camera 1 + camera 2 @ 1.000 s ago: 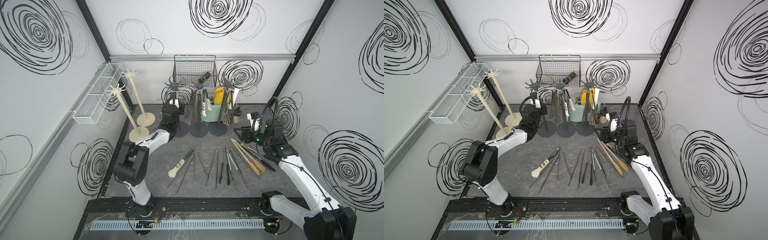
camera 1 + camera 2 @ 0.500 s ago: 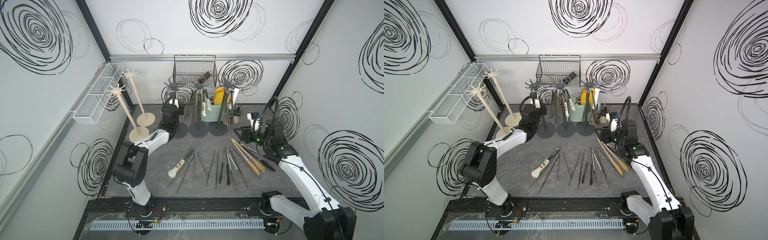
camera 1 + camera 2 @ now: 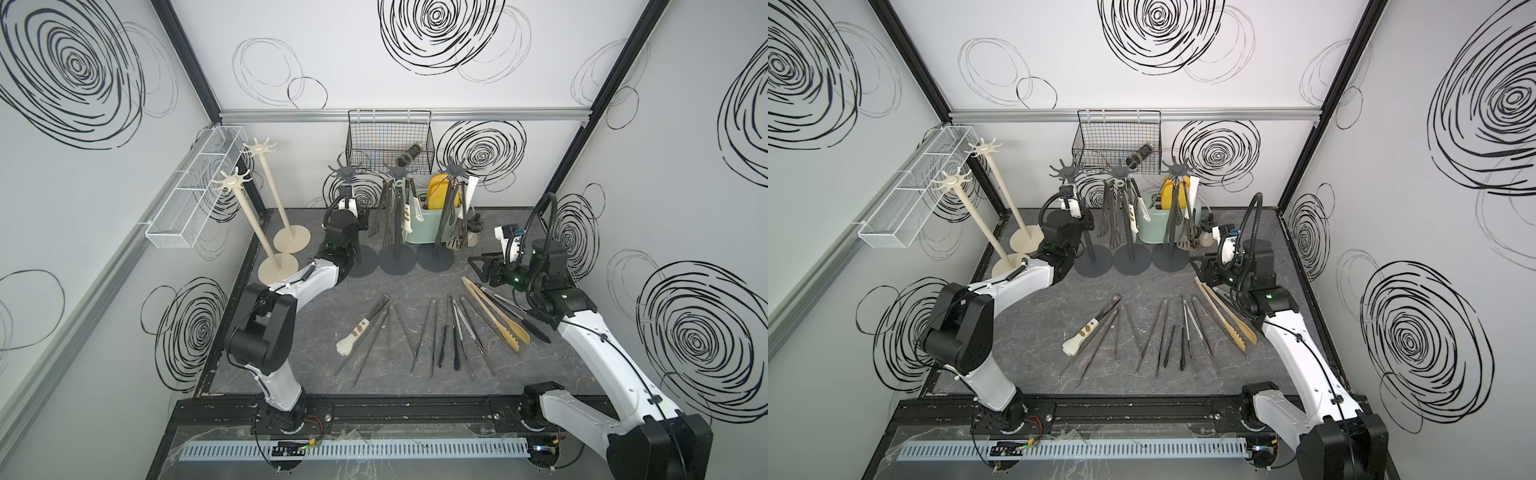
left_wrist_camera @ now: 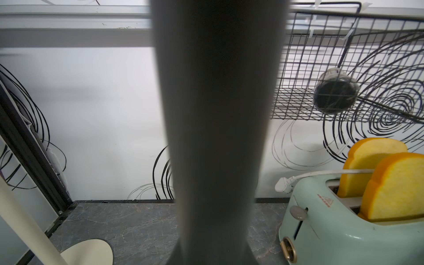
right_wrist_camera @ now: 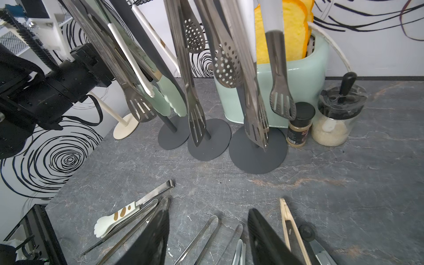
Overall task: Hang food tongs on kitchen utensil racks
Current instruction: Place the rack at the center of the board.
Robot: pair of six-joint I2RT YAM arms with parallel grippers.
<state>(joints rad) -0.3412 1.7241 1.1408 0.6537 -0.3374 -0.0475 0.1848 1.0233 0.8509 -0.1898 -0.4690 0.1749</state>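
Observation:
The leftmost dark rack has its round base on the flat table and would stay standing in its row, so the left gripper should release it.
Three dark grey kitchen utensil racks (image 3: 397, 170) stand in a row at the back, two cream ones (image 3: 233, 181) to their left. Steel tongs hang from the middle and right dark racks (image 5: 195, 114). My left gripper (image 3: 348, 206) is at the leftmost dark rack, whose pole (image 4: 218, 114) fills the left wrist view and hides the jaws. Several food tongs lie on the table: a cream-headed pair (image 3: 359, 332), steel pairs (image 3: 432, 332) and a wooden pair (image 3: 494, 316). My right gripper (image 5: 207, 211) hovers open over the wooden pair's far end, with nothing between its fingers.
A mint toaster (image 4: 344, 229) with bread slices stands behind the racks, with two spice jars (image 5: 339, 114) beside it. A black wire basket (image 3: 388, 141) holding a jar hangs on the back wall. A white mesh basket (image 3: 195, 187) hangs on the left wall.

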